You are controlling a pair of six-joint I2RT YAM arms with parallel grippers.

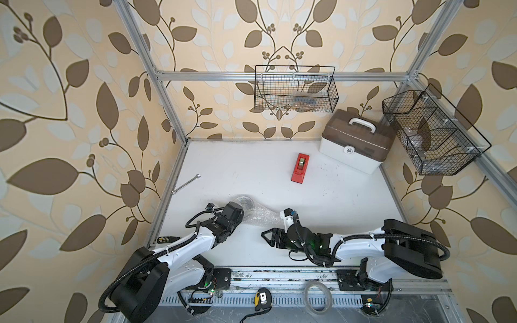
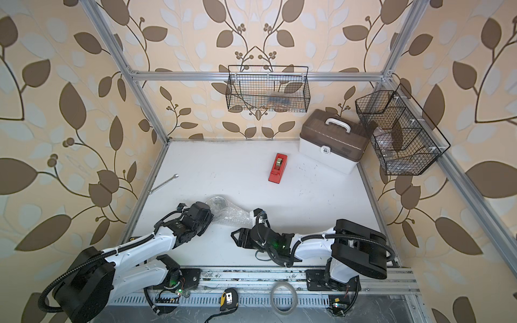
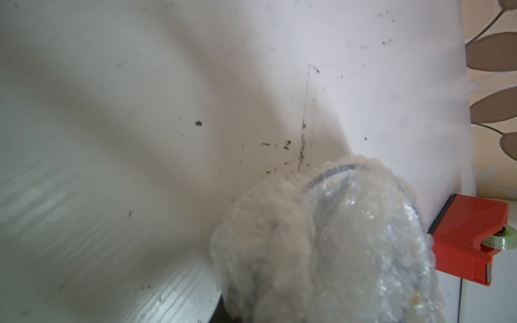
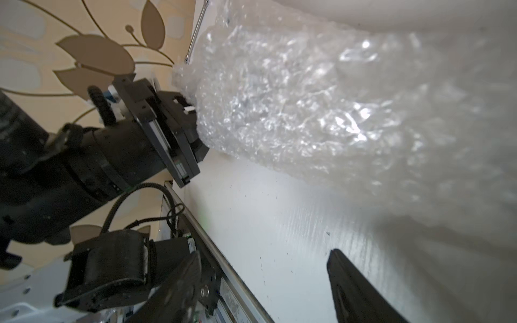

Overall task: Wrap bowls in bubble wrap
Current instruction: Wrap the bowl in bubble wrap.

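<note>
My right gripper grabs the bubble wrap by its loose end [image 1: 273, 217] next, away from the bowl, to fold it over and wrap the bowl [image 1: 246, 202].
The bubble wrap [image 1: 261, 216] lies crumpled on the white table near its front, in both top views [image 2: 233, 216]. At its far left end the clear bowl [image 1: 246, 202] shows through the plastic. The left wrist view has the bowl's dark rim [image 3: 330, 174] under the wrap [image 3: 279, 237]. My left gripper [image 1: 241, 214] is shut on the bunched wrap beside the bowl; its jaws are buried in the plastic, as the right wrist view shows [image 4: 195, 117]. My right gripper [image 1: 265, 236] stands open just in front of the wrap [image 4: 293, 106], its fingers [image 4: 347, 276] holding nothing.
A red tape dispenser [image 1: 298, 168] sits mid-table, a wrench [image 1: 186, 184] at the left edge. A white box with a brown lid [image 1: 355, 139] stands at the back right. Wire baskets [image 1: 295, 89] [image 1: 430, 134] hang on the frame. A clear tape ring [image 1: 318, 297] and a tape measure [image 1: 263, 299] lie on the front rail.
</note>
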